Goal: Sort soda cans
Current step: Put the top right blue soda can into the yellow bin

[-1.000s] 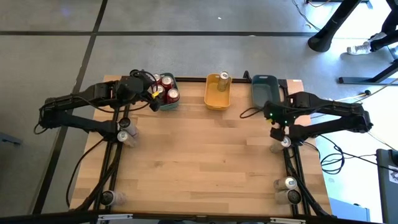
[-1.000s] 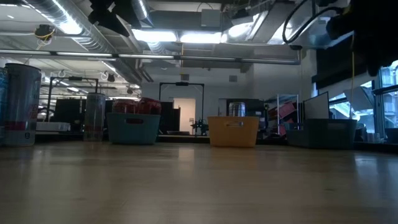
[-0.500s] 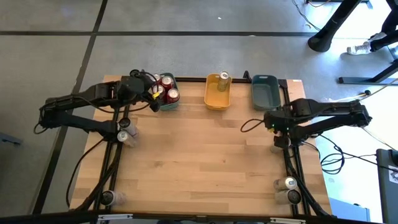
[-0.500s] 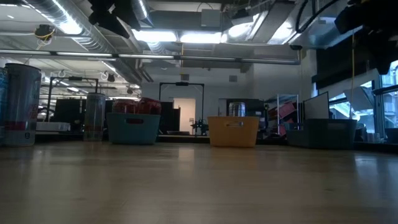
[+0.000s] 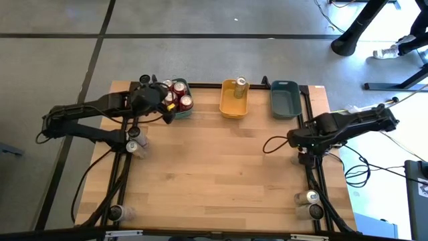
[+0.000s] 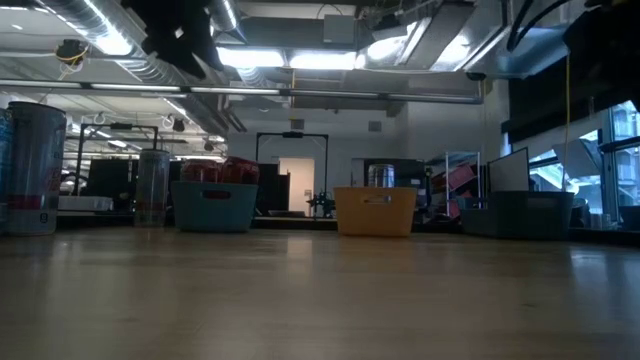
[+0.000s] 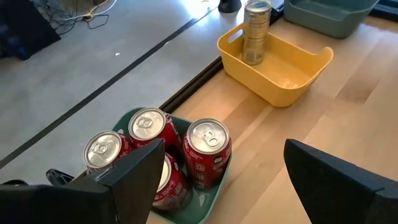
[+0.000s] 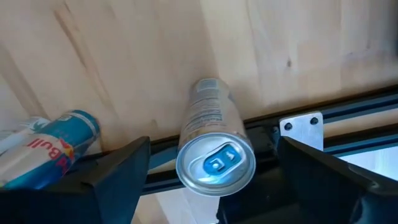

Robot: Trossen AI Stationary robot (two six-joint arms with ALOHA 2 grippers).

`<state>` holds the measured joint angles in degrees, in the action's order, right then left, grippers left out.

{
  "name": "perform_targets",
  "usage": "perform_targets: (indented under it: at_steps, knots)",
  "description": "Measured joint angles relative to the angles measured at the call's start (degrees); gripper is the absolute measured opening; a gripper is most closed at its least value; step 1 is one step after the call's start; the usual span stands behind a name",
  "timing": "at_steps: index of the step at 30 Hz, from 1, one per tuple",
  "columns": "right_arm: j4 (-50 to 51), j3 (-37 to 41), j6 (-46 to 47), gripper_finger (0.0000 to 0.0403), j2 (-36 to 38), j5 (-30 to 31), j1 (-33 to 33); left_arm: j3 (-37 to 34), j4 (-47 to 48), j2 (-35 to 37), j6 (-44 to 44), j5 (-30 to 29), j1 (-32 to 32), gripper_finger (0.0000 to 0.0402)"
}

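The fingers of the robot's right gripper stop above the silver can's lid (image 8: 216, 163), so it isn't time to close yet. The right gripper needs to move lower first and then close on the can.
Several red soda cans (image 7: 208, 152) stand upright in the teal tray (image 5: 180, 111) at the table's far left. One gold can (image 7: 256, 31) stands in the yellow tray (image 5: 234, 104). The grey-blue tray (image 5: 284, 100) holds nothing that shows. My left gripper (image 7: 233, 186) hangs open just near of the teal tray (image 7: 205, 202), touching nothing. My right gripper (image 8: 211, 180) is open above a silver-and-blue can (image 8: 211, 140) that stands on its base at the table's right edge; its fingers stand on either side of the can, apart from it.
A blue can (image 8: 56, 143) stands beside the silver one by the right frame rail. More cans stand at the right edge (image 5: 311, 198) and the left edge (image 5: 134, 144), and those at the left show in the low view (image 6: 35, 170). The table's middle is bare wood (image 5: 221, 167).
My right gripper has gone from beside the grey-blue tray toward the table's near edge, and now stands over the can at the right edge. My left gripper has shifted only slightly by the teal tray.
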<state>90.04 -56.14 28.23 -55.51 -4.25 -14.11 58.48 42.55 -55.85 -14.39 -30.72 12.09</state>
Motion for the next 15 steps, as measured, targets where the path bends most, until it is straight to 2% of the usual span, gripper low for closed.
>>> perform_targets:
  at_steps: [5, 15]
  knots:
    - [-0.1, 0.3, 1.8, 0.0349, 0.0, 2.6, -3.1, 0.0, -0.1, 0.0, 0.0, 0.0, 0.0, 0.032]
    - [-0.1, 7.9, 6.5, 0.0348, 0.2, 0.2, -7.5, 0.0, 0.0, 0.0, 0.0, 0.0, 0.0, 0.032]
